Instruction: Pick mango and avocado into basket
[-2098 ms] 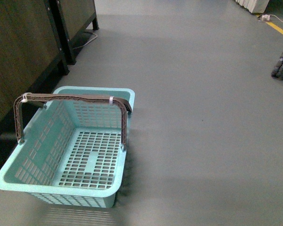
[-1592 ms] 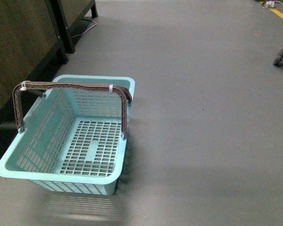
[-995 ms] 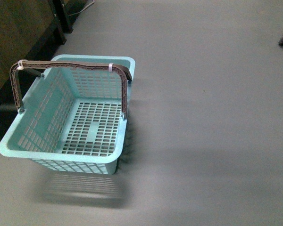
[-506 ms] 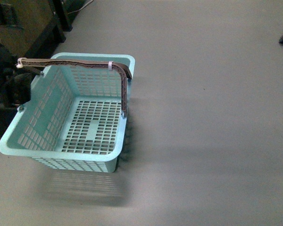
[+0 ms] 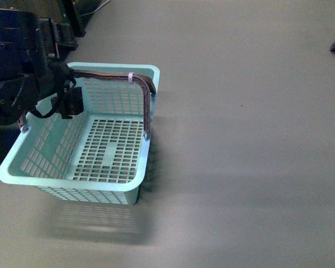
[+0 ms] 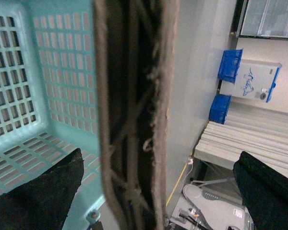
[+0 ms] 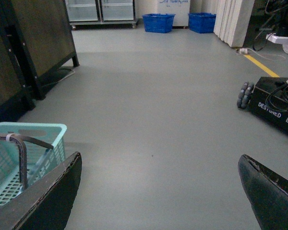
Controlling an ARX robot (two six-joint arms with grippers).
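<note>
My left gripper grabs the basket's grey-brown handles next, to carry the mango and avocado in the light teal basket.
The light teal basket (image 5: 148, 120) stands empty on the grey floor at the left, its grey-brown handles (image 5: 139, 84) upright and tied with a white zip tie (image 5: 130, 77). My left gripper (image 5: 72, 100) is open at the handles' left end, over the basket's left side. In the left wrist view the handles (image 6: 134, 115) run between the two open fingers (image 6: 33, 191), with the basket's lattice wall (image 6: 53, 72) beside them. My right gripper (image 7: 158, 196) is open and empty over bare floor, with the basket (image 7: 33, 128) off to one side. No mango or avocado is in view.
A dark cabinet on legs (image 7: 33, 38) stands beyond the basket. Blue crates (image 7: 158, 21) and white panels (image 7: 233, 21) are at the far wall. A black wheeled unit (image 7: 273, 105) and a yellow floor line (image 7: 261, 64) lie to the right.
The view has shifted, so the basket sits higher in the front view. My left arm has come in from the left and set its open gripper at the basket's handles.
</note>
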